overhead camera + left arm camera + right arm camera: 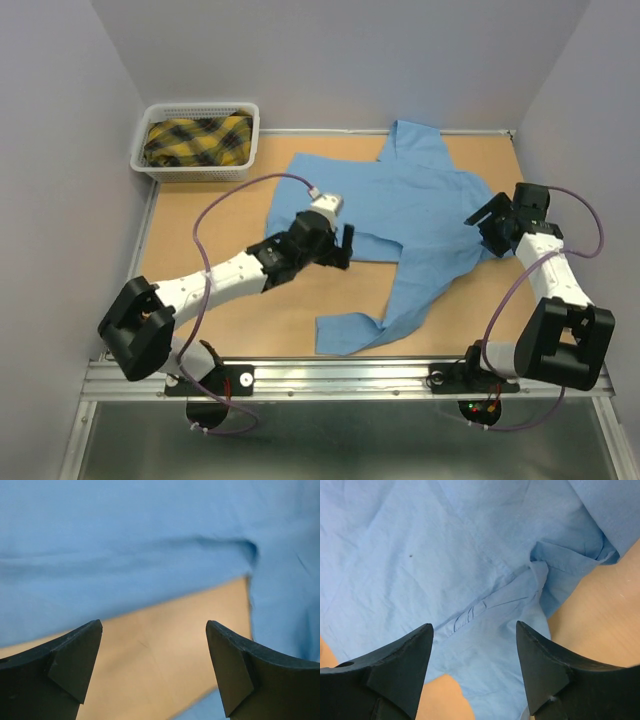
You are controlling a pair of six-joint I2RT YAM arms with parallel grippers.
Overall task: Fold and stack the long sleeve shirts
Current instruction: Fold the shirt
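The trailing sleeve needs to be folded back over the shirt's body, so the left gripper will grab it near its cuff end [338, 333] next.
A light blue long sleeve shirt [410, 205] lies spread on the wooden table, one sleeve trailing toward the near edge [355, 330]. My left gripper [340, 245] is open and empty over the shirt's near hem; the left wrist view shows the shirt [125, 545] above bare table between the fingers [75, 655]. My right gripper [487, 222] is open and empty just above the shirt's right side; the right wrist view shows wrinkled cloth and a folded seam [485, 605] between the fingers [540, 665].
A white basket [150, 160] holding a yellow and black plaid cloth [198, 140] stands at the back left. Grey walls enclose the table on three sides. A metal rail [340, 378] runs along the near edge.
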